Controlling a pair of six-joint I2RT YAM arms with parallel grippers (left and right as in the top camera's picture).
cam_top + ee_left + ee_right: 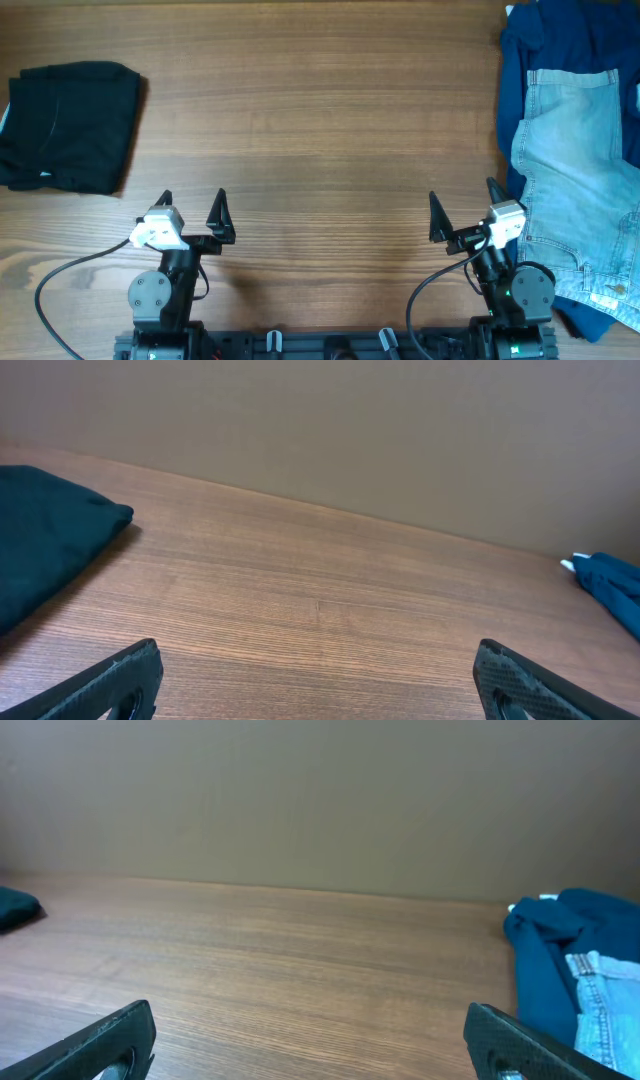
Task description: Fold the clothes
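Observation:
My right gripper grabs the side edge facing the empty wood next, to pull the light-blue denim shorts [575,180] off the dark-blue garment for folding.
The pale light-blue denim shorts [575,180] lie spread at the table's right edge, on top of a big dark-blue garment [560,40]. In the right wrist view the shorts [605,1010] show at the far right. My right gripper [465,208] is open and empty, just left of the shorts and not touching them. My left gripper [192,207] is open and empty near the front left of the table. In the wrist views both pairs of fingers, left [320,685] and right [310,1040], are wide apart over bare wood.
A folded black garment [65,125] lies at the far left; it also shows in the left wrist view [40,540]. The dark-blue garment shows in the right wrist view [570,940]. A plain wall rises behind the table.

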